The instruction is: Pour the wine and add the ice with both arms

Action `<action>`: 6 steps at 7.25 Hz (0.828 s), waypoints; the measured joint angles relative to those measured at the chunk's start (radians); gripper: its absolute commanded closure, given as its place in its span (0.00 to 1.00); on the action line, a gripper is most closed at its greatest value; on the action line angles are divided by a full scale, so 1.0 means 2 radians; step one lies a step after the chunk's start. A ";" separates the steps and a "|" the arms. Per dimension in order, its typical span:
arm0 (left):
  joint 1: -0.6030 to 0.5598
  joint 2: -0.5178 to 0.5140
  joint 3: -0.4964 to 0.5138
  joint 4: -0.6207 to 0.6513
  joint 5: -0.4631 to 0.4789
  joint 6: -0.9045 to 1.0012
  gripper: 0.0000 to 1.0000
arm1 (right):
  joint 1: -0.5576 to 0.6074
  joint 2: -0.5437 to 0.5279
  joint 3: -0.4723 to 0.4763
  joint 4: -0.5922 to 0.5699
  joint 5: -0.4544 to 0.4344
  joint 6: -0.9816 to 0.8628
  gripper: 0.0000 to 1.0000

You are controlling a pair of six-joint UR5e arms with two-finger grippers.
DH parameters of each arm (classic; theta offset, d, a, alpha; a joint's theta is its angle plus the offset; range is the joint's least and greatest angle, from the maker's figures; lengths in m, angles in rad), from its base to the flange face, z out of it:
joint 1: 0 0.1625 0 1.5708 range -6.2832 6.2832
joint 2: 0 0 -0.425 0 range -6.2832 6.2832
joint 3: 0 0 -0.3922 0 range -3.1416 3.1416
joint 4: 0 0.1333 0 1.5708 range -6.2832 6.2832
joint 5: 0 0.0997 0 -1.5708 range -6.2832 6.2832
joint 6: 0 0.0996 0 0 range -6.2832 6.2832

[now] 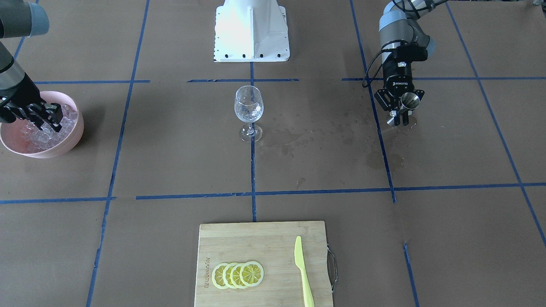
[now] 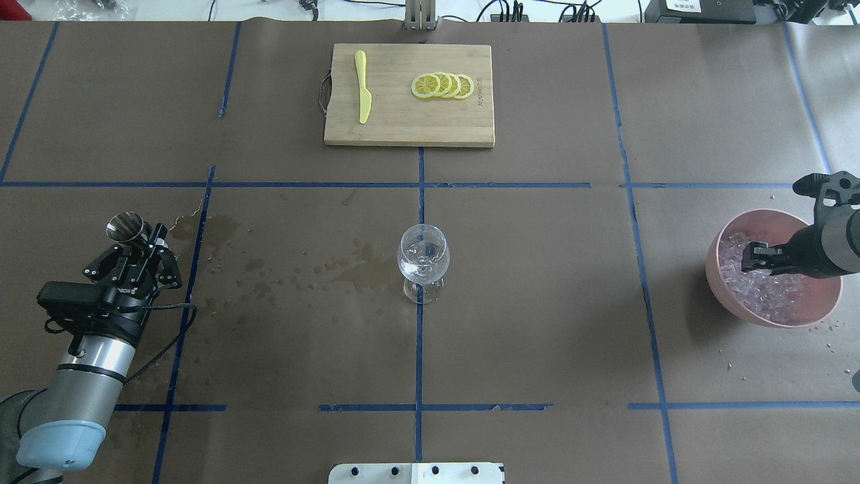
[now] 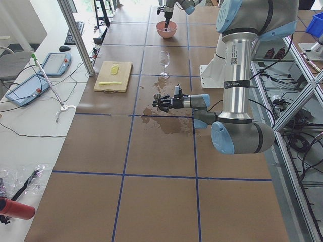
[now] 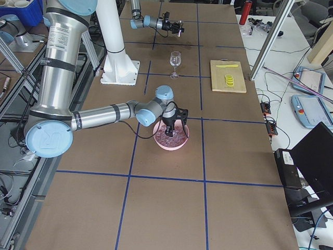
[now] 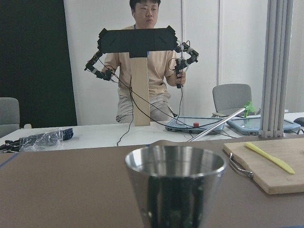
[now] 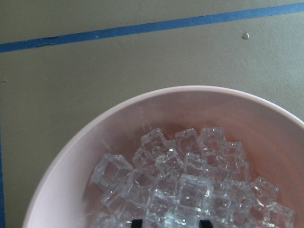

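My right gripper picks up one ice cube by its sides next, to add ice to the wine glass (image 1: 248, 111).
A clear wine glass (image 1: 248, 111) stands at the table's middle, with glassy glints in its bowl; I cannot tell liquid from ice there. My left gripper (image 1: 400, 120) lies level and is shut on a small steel measuring cup (image 1: 410, 100), held upright well above the paper. The cup takes up the lower middle of the left wrist view (image 5: 175, 183). My right gripper (image 1: 49, 123) is open, its fingertips down in the heap of ice cubes (image 6: 190, 185) inside a pink bowl (image 1: 72, 140). In the overhead view the glass (image 2: 423, 259) stands between the cup (image 2: 125, 226) and the bowl (image 2: 766, 316).
Wet stains (image 1: 298, 136) mark the paper between glass and left gripper. A wooden cutting board (image 1: 239, 243) holds lemon slices (image 1: 238, 274) and a yellow knife (image 1: 303, 273) at the operators' side. The white pedestal (image 1: 251, 30) stands behind the glass. An operator (image 5: 142, 66) stands across the table.
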 measured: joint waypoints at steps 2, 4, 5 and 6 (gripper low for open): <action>0.000 -0.002 0.000 0.000 0.000 0.000 1.00 | 0.002 -0.001 0.006 0.000 0.001 -0.001 1.00; 0.000 -0.005 0.000 0.001 -0.001 0.000 1.00 | 0.004 -0.006 0.021 -0.001 0.002 -0.001 1.00; 0.001 -0.006 0.000 0.001 -0.001 0.000 1.00 | 0.007 -0.010 0.035 -0.002 0.003 -0.001 1.00; 0.001 -0.007 0.004 0.001 -0.001 -0.004 1.00 | 0.012 -0.013 0.049 -0.004 0.007 0.000 1.00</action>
